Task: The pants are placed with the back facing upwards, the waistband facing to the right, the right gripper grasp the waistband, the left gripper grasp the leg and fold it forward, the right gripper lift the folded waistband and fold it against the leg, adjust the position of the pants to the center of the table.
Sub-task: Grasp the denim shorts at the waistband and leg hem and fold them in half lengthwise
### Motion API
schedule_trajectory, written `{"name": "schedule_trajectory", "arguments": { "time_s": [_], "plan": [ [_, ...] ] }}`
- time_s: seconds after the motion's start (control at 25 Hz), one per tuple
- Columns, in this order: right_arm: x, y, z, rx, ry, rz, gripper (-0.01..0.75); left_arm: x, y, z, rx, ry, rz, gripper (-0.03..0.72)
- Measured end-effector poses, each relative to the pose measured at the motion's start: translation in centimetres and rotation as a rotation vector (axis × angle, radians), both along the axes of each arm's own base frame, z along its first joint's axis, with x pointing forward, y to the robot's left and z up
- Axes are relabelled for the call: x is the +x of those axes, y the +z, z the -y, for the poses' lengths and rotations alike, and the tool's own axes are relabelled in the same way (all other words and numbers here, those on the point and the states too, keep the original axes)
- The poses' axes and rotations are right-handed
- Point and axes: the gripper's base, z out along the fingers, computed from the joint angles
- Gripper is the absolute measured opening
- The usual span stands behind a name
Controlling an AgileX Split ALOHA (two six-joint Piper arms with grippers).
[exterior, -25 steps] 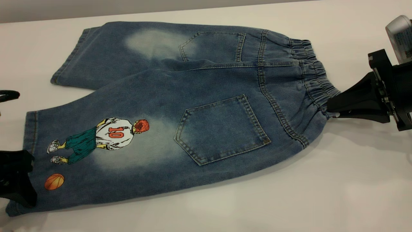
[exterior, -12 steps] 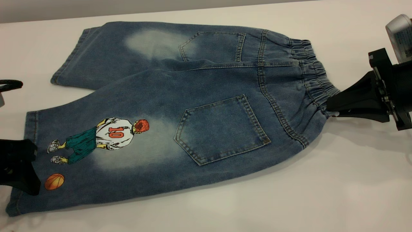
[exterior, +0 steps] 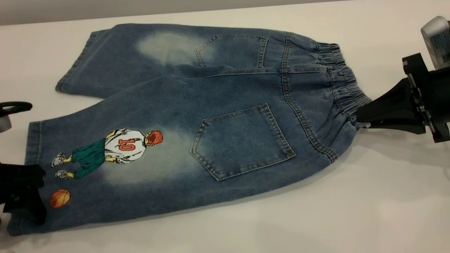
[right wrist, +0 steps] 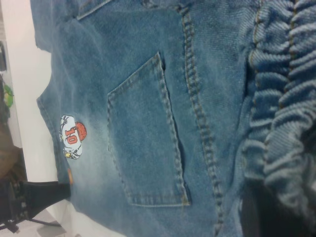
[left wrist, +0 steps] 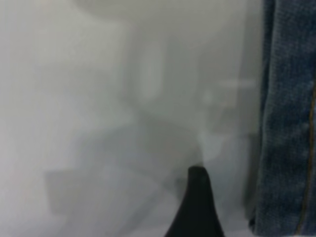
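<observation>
I need to close my left gripper on the hem now. Its fingers reach down around the printed leg's hem (exterior: 17,224) (left wrist: 284,197), so they would hold the hem.
The pants (exterior: 211,105) lie flat on the table (exterior: 351,211), back up, with both patch pockets showing. The ruched waistband (exterior: 342,88) points right. My right gripper (exterior: 359,121) is shut on the waistband's near corner; one dark finger (right wrist: 261,212) shows under the gathers (right wrist: 276,98). The leg (exterior: 123,168) with the number 10 player and orange basketball reaches to the lower left. My left gripper (exterior: 35,200) sits at its hem, open. One finger (left wrist: 197,207) rests over bare table, just beside the hem (left wrist: 286,123); the other finger is hidden.
The plain leg (exterior: 116,56) with a faded patch lies behind the printed one, its hem toward the far left. A black cable loop (exterior: 15,105) of the left arm hangs by the left edge. Bare tabletop stretches along the front and right.
My left gripper rose a little, then came back down slightly further right, over the printed leg's hem. The right gripper and the pants have stayed put.
</observation>
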Motion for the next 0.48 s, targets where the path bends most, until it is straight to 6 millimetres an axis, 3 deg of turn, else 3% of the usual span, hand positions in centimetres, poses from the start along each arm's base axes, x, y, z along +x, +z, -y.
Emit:
{"name": "schedule_trajectory", "arguments": {
  "time_s": [0.28,0.48],
  "plan": [
    [-0.03,-0.01,0.0,-0.001,0.004,0.0,0.028,0.03,-0.24,-0.04,0.006,0.001,0.004,0.506],
    [-0.05,-0.01,-0.01,-0.002,0.007,0.0,0.028,0.29,-0.24,-0.08,0.011,0.001,0.02,0.34]
  ]
}}
